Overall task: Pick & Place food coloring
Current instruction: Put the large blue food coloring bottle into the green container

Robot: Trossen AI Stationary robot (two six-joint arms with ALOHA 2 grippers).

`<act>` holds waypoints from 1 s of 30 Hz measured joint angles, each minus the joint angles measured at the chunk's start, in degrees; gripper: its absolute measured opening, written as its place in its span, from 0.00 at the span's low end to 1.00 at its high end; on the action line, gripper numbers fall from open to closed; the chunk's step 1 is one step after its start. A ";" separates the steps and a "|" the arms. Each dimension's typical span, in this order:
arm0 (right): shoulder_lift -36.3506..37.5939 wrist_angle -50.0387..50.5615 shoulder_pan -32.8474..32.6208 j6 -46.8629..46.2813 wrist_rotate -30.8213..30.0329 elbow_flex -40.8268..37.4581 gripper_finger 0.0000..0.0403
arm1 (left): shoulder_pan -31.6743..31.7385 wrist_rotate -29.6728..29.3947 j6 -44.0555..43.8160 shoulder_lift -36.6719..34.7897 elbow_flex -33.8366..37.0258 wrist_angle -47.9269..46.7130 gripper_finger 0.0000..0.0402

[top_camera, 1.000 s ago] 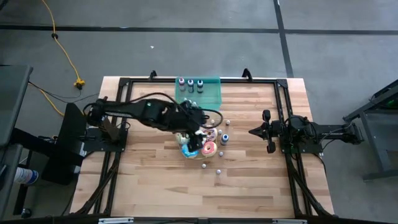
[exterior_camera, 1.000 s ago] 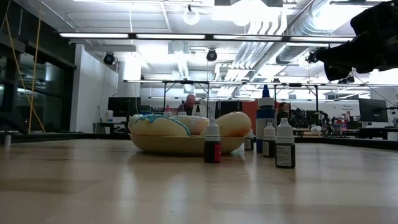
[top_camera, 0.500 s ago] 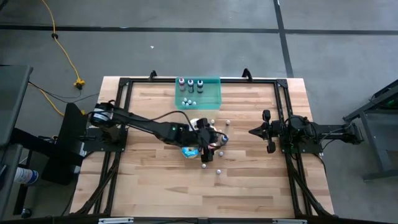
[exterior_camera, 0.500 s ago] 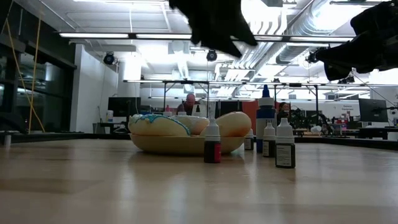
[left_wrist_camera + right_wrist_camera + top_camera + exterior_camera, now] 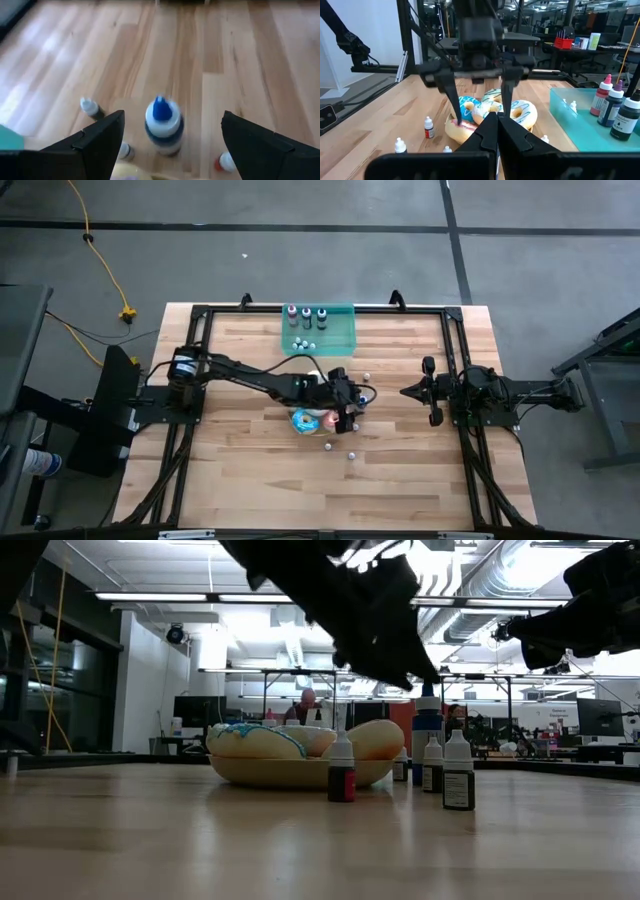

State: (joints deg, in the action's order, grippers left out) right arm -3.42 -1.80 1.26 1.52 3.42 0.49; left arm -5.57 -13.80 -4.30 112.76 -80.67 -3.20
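My left gripper's fingers are still above the blue-capped bottle's white collar [image 5: 163, 125], so closing now would miss. My left gripper lowers first, then closes on the bottle.
My left gripper [image 5: 172, 117] is open and hovers just right of the donuts [image 5: 310, 420]. Its two fingers stand on either side of a blue-capped food coloring bottle [image 5: 163, 127], above it, without touching it. This bottle stands upright on the table and rises tallest in the low view [image 5: 427, 730]. Smaller white-capped bottles [image 5: 90, 106] stand around it, with more [image 5: 458, 772] in front. Some bottles [image 5: 306, 315] stand in the teal tray [image 5: 340, 340]. My right gripper [image 5: 496, 125] is shut and waits at the table's right side [image 5: 408, 392].
The frosted donuts [image 5: 490, 112] lie in a shallow dish [image 5: 300, 775] at mid-table, just under my left arm. Loose small bottles [image 5: 351, 455] stand toward the near edge and others [image 5: 367, 377] toward the far side. The black frame rails [image 5: 450, 350] border the work area.
My left gripper has moved from beside the tray toward the table's right and near edges, passing over the donuts, and has come down into the low view above the blue-capped bottle. The bottles and donuts have stayed in place.
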 joint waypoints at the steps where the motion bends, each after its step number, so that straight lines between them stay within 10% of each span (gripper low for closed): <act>1: 0.00 -0.01 -0.02 0.00 0.00 0.01 0.00 | 0.36 0.82 0.00 0.33 0.03 -0.27 0.80; 30: 0.00 -0.15 -0.01 0.00 0.01 0.00 0.00 | 2.52 6.25 1.07 4.36 -0.04 3.64 0.66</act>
State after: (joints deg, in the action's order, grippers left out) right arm -3.42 -1.96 1.25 1.52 3.43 0.49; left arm -3.05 -7.55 -3.22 117.12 -80.71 0.44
